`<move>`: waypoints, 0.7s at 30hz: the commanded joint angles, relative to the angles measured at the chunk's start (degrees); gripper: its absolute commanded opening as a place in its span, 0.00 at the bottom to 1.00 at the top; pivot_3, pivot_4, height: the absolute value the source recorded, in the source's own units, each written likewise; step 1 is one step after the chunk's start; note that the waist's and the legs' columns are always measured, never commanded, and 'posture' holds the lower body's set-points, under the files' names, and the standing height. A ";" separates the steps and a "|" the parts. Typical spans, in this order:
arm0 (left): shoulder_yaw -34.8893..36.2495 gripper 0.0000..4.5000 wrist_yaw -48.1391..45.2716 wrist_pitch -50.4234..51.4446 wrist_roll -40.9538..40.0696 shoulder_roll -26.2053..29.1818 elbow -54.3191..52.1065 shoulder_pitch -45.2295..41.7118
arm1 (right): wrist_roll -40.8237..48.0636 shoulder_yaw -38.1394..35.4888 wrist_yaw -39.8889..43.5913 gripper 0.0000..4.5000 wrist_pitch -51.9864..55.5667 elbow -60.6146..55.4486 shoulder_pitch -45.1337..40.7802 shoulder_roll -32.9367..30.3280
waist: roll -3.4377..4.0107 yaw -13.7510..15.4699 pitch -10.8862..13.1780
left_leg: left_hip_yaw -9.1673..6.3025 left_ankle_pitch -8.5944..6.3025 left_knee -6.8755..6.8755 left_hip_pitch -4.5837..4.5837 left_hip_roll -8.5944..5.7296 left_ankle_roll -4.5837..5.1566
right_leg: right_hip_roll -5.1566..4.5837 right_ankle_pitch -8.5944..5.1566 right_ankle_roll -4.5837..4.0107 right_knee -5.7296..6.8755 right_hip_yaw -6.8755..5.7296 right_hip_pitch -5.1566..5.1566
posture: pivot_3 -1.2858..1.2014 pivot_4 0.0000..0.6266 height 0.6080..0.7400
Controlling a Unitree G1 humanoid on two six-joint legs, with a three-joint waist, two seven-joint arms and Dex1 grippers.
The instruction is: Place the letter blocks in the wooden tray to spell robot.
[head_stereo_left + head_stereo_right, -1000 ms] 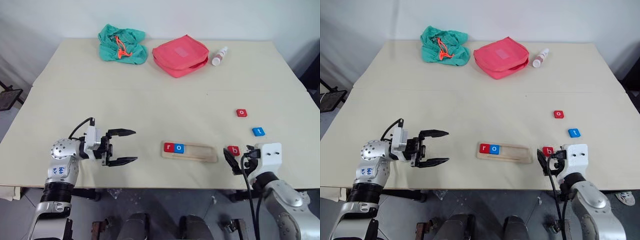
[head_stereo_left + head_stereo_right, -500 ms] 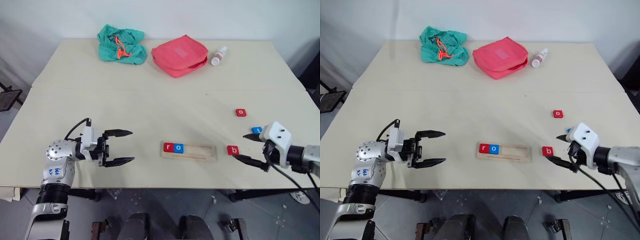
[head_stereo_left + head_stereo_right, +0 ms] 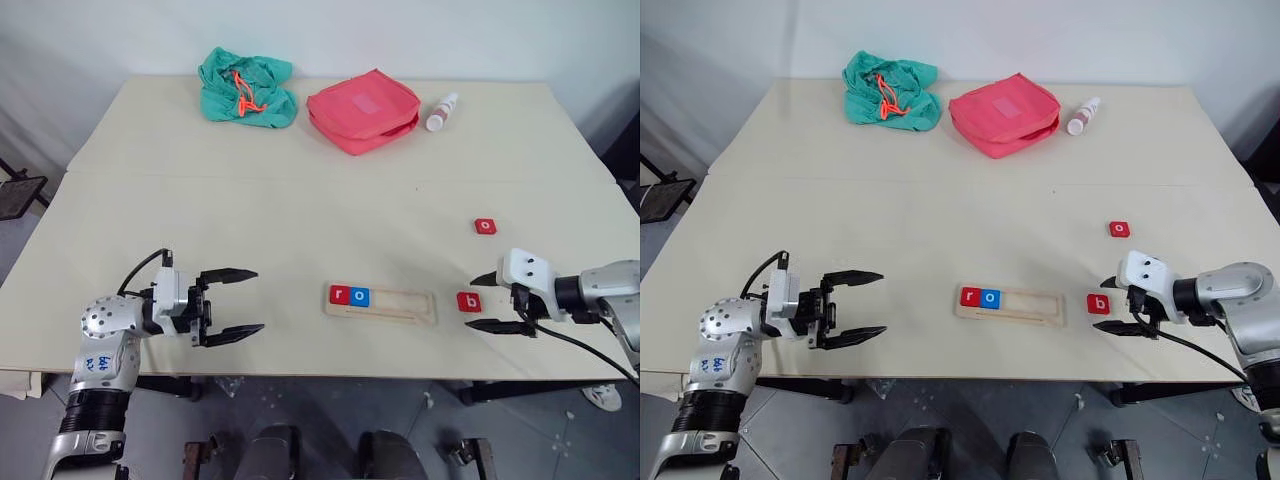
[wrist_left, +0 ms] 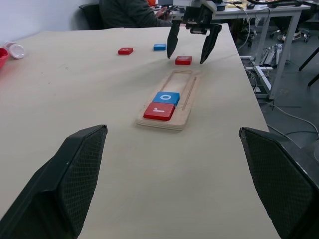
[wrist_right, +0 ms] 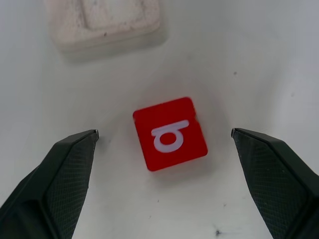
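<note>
My fingers are low beside the red "b" block (image 3: 468,301) (image 5: 170,134). They would hold it if they closed now. My right gripper needs to close on it.
The wooden tray (image 3: 400,305) lies near the table's front edge, with a red "r" block (image 3: 339,294) and a blue "o" block (image 3: 359,296) at its left end. Just right of the tray lies a red "b" block (image 3: 468,301). My right gripper (image 3: 472,302) is open, one finger on each side of this block and neither touching it, as the right wrist view shows (image 5: 169,133). A red "o" block (image 3: 485,226) lies farther back. A blue block (image 4: 160,47) lies beside it. My left gripper (image 3: 258,299) hangs open and empty left of the tray.
At the back of the table are a green cloth bag (image 3: 245,88), a large red pouch (image 3: 362,108) and a small bottle (image 3: 439,111). The tray and the blocks sit close to the table's front edge (image 3: 330,372).
My right gripper has swung from the front edge round to the right of the "b" block, and its open fingers now straddle it. The left gripper has barely shifted.
</note>
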 commanded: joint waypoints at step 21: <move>0.12 1.00 -4.54 -1.29 -0.75 1.06 3.76 -4.05 | 5.14 -3.87 -4.00 0.32 14.68 -12.71 -5.44 3.51 | 0.02 -0.11 0.01 | 0.01 0.00 0.00 0.00 0.01 0.00 | 0.01 0.00 0.00 0.01 -0.01 -0.02 | 0.52 0.24 1.00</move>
